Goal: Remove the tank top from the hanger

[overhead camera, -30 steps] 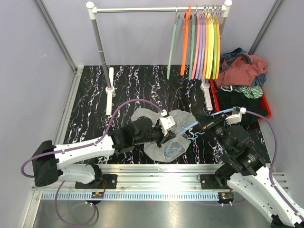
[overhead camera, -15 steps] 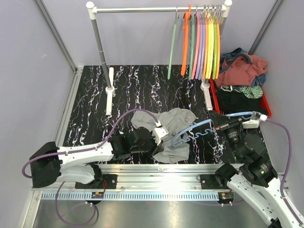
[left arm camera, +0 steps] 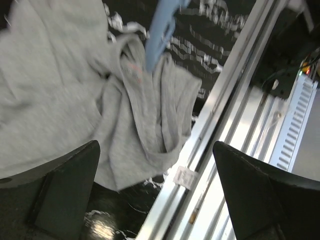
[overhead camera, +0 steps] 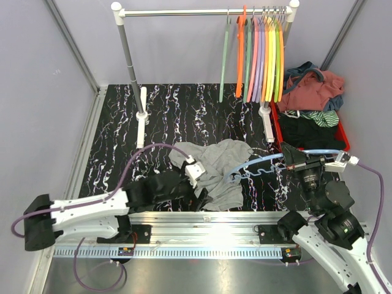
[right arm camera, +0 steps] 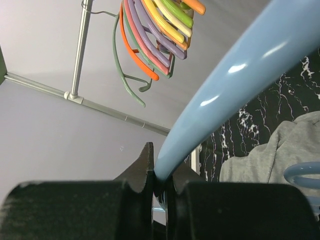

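I will grab the light-blue hanger [overhead camera: 264,162] with my left gripper next, at the end opposite my right gripper. The hanger's hook then stays free for hanging.
The grey tank top [overhead camera: 215,166] lies crumpled on the black marbled table [overhead camera: 116,141], near the front middle. A light-blue hanger [overhead camera: 264,162] sticks out to its right, its left end hovering free above the fabric. My right gripper [overhead camera: 293,160] is shut on the hanger's right end; in the right wrist view the jaws [right arm camera: 162,180] pinch the hanger [right arm camera: 240,75], with the tank top [right arm camera: 280,150] beyond. My left gripper [overhead camera: 199,195] hovers open over the tank top's near edge. The left wrist view shows its gripper [left arm camera: 155,200] empty above the tank top [left arm camera: 75,100], and the hanger's tip [left arm camera: 160,35] hangs over the fabric.
A clothes rack [overhead camera: 202,12] at the back carries several coloured hangers [overhead camera: 260,55]. Its white feet [overhead camera: 142,116] stand on the table. A red bin [overhead camera: 340,136] of clothes sits at the right. An aluminium rail [overhead camera: 208,217] runs along the near edge.
My left gripper opened, let go of the tank top and drew back toward the near left. My right gripper pulled the hanger to the right, and the tank top stayed crumpled.
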### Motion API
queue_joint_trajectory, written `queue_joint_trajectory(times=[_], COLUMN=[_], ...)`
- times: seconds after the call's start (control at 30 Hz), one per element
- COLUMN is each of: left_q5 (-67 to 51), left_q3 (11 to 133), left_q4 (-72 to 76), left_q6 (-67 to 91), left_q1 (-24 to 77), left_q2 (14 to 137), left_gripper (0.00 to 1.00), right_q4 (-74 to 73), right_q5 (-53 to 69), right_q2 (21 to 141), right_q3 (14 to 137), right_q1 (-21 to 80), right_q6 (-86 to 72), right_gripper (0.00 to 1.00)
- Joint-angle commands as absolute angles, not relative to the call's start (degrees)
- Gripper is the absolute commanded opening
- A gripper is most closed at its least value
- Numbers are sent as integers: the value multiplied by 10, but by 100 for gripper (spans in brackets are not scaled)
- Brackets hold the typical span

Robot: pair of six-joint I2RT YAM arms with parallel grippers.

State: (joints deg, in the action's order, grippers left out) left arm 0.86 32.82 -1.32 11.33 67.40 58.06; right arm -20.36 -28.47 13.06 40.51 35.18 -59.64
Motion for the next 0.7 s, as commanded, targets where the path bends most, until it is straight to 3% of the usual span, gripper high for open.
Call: queue_joint_trajectory(times=[0.0, 0.27, 0.67], left_q5=[49, -102, -33], left_q3=[362, 325, 316], left_q4=[32, 102, 132], left_q6=[37, 25, 6], left_q1=[674, 675, 675], left_q2=[520, 511, 530], left_gripper=[99, 99, 99], right_q4=[-207, -173, -106], right_q5=[-294, -206, -109], right_q2=[131, 135, 182], right_q3=[447, 433, 413], right_q1=[351, 351, 350], right_q6=[-628, -715, -815], right_gripper=[0, 0, 0])
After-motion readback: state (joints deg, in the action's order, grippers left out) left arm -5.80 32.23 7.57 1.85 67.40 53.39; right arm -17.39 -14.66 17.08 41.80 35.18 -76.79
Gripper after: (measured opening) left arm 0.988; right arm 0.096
